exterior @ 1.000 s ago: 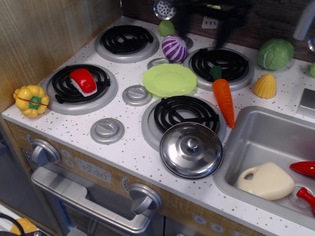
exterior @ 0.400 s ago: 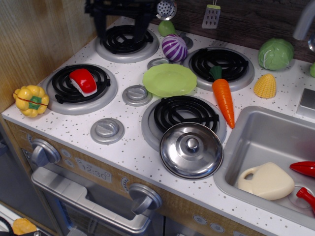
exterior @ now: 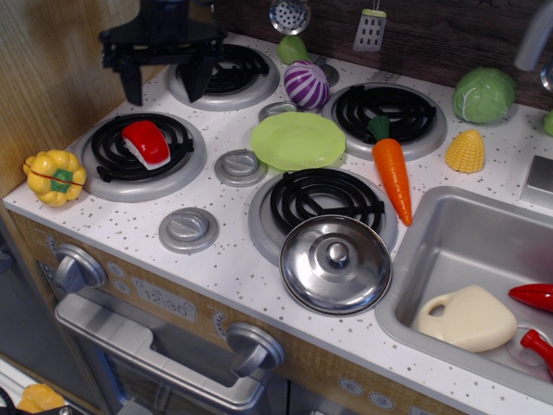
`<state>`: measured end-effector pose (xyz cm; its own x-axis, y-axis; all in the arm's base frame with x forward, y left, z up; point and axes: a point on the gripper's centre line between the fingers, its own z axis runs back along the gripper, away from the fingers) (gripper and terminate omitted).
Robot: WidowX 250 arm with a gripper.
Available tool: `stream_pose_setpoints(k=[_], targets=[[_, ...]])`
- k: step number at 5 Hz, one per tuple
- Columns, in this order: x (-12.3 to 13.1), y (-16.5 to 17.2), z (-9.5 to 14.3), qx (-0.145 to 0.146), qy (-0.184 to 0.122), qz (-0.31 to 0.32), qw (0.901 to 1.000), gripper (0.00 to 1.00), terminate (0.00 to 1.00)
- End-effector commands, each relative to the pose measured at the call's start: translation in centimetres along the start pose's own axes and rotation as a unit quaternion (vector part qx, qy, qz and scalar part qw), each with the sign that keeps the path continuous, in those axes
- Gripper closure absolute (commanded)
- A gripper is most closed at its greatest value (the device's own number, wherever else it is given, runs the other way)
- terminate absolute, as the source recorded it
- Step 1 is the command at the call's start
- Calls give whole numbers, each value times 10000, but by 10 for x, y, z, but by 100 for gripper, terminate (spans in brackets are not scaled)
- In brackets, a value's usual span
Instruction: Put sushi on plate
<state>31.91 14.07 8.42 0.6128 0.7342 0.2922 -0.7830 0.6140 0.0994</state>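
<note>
I will put the sushi on the light-green plate [exterior: 298,140], so next I will pick up the sushi [exterior: 147,143] by its long sides.
The sushi [exterior: 147,143], red top over a white base, lies on the front left burner [exterior: 143,156]. The light-green plate [exterior: 298,140] lies flat in the middle of the stove top, between the burners, with nothing on it. My black gripper [exterior: 162,86] hangs open above the stove at the back left, just behind and above the sushi. Its two fingers point down, wide apart, with nothing between them.
A steel lid [exterior: 336,263] rests on the front right burner. A carrot [exterior: 393,175], purple striped vegetable [exterior: 306,84], green cabbage [exterior: 484,95], corn [exterior: 466,150] and yellow pepper [exterior: 54,175] lie around. The sink [exterior: 484,285] at right holds a cream piece and red pieces. A wooden wall stands at left.
My gripper has moved from the back middle leftward and forward, and lower, to just behind the sushi. The objects have not moved.
</note>
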Motion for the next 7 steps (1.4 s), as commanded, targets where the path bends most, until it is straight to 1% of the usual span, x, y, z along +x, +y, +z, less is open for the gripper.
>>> stream_pose_setpoints(k=[1,2,3,4,5,6,7], targets=[[19,20,-18,-327,-87,62,9994,0,0],[37,9,-37,-436,129,37,9990,0,0],[34,4,-45,-615,272,38,9977,0,0],[26,4,-47,-804,371,12,9961,0,0],[26,5,-46,-777,381,47,9962,0,0],[23,4,-47,-836,489,-226,9950,0,0],[22,3,-46,-793,443,-597,9941,100,0]])
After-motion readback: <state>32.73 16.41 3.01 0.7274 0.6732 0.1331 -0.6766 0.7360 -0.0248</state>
